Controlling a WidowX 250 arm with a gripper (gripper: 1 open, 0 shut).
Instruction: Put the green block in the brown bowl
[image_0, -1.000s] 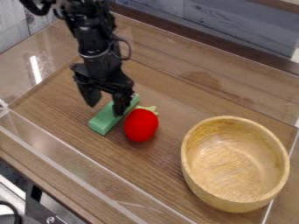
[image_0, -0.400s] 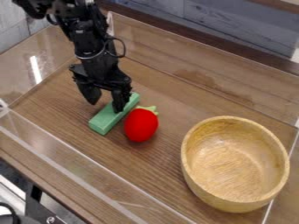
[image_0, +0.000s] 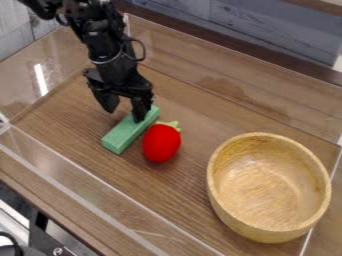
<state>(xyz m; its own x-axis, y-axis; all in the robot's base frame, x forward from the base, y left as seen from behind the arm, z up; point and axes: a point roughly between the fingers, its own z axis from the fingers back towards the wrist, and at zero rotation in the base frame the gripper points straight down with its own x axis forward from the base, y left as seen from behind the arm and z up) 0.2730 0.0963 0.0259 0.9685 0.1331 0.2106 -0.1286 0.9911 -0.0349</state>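
My gripper moves toward the green block's far end (image_0: 144, 115), before closing on it. My fingers hover short of and above that end, so closing now would miss it.
The green block (image_0: 128, 132) is a flat light-green bar lying on the wooden tabletop left of centre. My black gripper (image_0: 123, 108) hangs just above its far end, jaws open and straddling nothing, pointing down. The brown bowl (image_0: 227, 155) is a large light wooden bowl at the lower right, holding nothing that I can see. It sits well apart from the block.
A red strawberry-like toy (image_0: 162, 143) with a green top lies right beside the block's right side, touching or nearly so. Clear plastic walls (image_0: 80, 190) edge the table at the front and left. A grey panel wall (image_0: 267, 30) runs along the back.
The gripper has stayed roughly where it was, just above the block's far end. The block, toy and bowl have not moved.
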